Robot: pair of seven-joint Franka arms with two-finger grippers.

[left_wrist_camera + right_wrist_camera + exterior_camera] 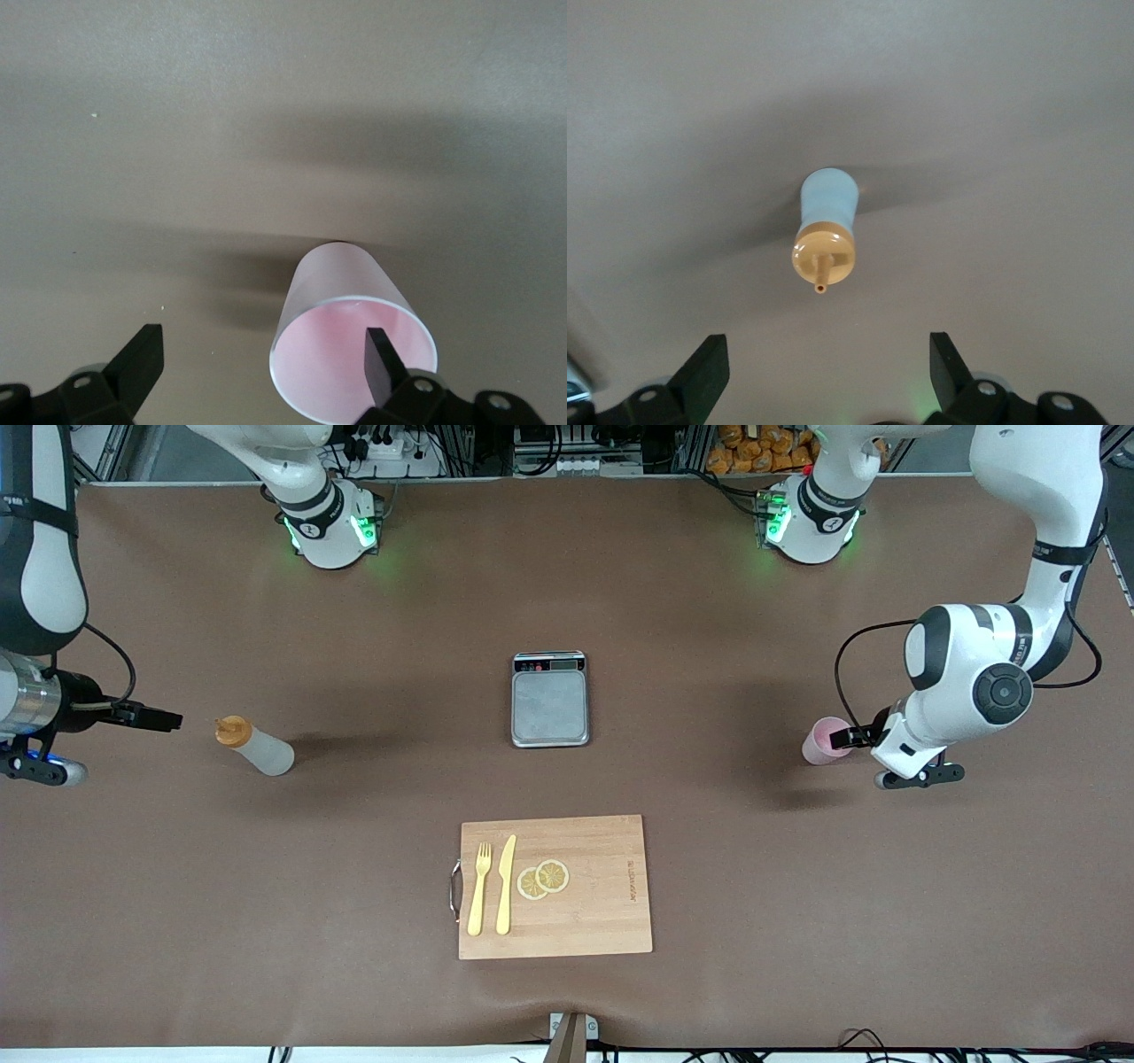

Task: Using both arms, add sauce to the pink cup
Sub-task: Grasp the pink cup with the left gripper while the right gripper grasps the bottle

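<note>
Next, my left gripper grabs the pink cup by its rim [423, 329] to set it on the grey scale for the sauce.
The sauce bottle [254, 746], whitish with an orange cap, stands upright on the table toward the right arm's end. My right gripper [158, 717] is open and empty, a short way from the bottle and well above it. In the right wrist view the bottle [826, 232] is centred ahead of the open gripper [828, 367]. The pink cup [825, 740] stands upright toward the left arm's end. My left gripper [856, 735] is open right at the cup. In the left wrist view one of the fingers [379, 359] lies over the mouth of the cup [341, 292], the other off to its side.
A grey scale [549, 707] sits mid-table. A wooden cutting board [602, 908], nearer to the front camera, carries a yellow fork [479, 887], a yellow knife [506, 881] and two lemon slices [543, 878].
</note>
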